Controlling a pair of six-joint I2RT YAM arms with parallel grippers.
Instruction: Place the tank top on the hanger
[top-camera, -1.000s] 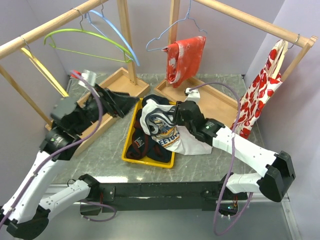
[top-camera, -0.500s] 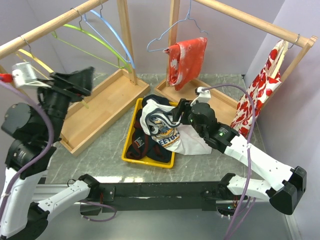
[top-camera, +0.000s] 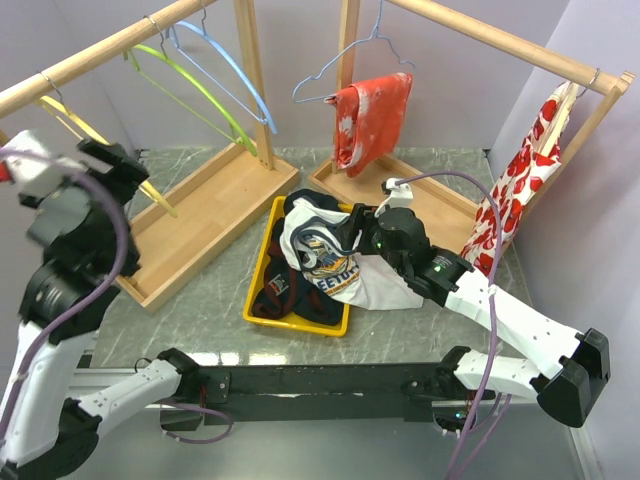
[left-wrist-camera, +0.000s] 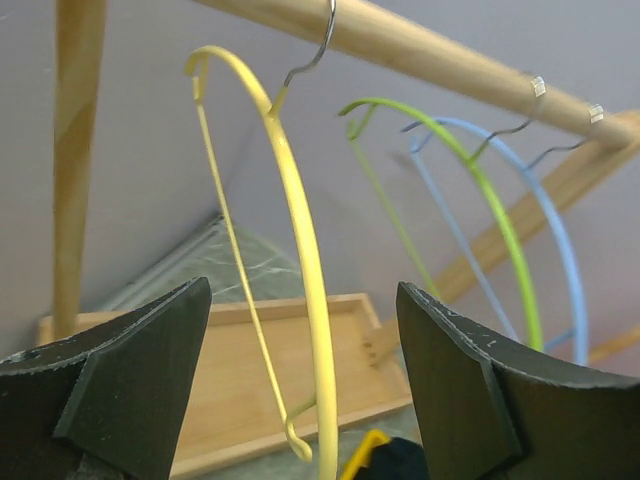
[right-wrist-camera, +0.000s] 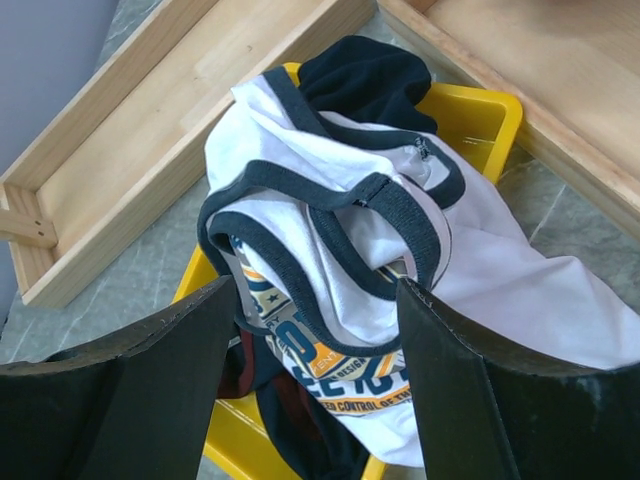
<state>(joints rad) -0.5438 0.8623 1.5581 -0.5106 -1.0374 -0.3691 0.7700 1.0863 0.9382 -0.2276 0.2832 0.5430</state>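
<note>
The far arm of the hanger should stay free to go into the tank top. The yellow hanger next needs to be grabbed with my left gripper by its near arm (top-camera: 140, 180) (left-wrist-camera: 317, 325).
The tank top (top-camera: 322, 258), white with navy trim and an orange and navy print, lies crumpled over the dark clothes in the yellow tray; it also shows in the right wrist view (right-wrist-camera: 345, 250). My right gripper (top-camera: 352, 232) is open just above it, its jaws (right-wrist-camera: 315, 290) either side of the neck and armhole folds, holding nothing. The yellow hanger (top-camera: 105, 150) hangs by its metal hook from the left wooden rail. My left gripper (top-camera: 118, 165) is open and raised at it; in the left wrist view the hanger arm (left-wrist-camera: 305, 260) runs between the open jaws (left-wrist-camera: 303, 292) without touching them.
The yellow tray (top-camera: 256, 285) holds a dark clothes pile (top-camera: 285, 290). A lime-green hanger (top-camera: 205, 90) and a light-blue hanger (top-camera: 235, 65) hang right of the yellow one. Red-and-white floral garments hang at the back (top-camera: 372, 115) and at the right (top-camera: 515, 180). Wooden rack bases (top-camera: 200, 210) flank the tray.
My left arm rose and swung left, from low over the left rack base up to the yellow hanger. My right gripper opened wider over the tank top, shifting only slightly.
</note>
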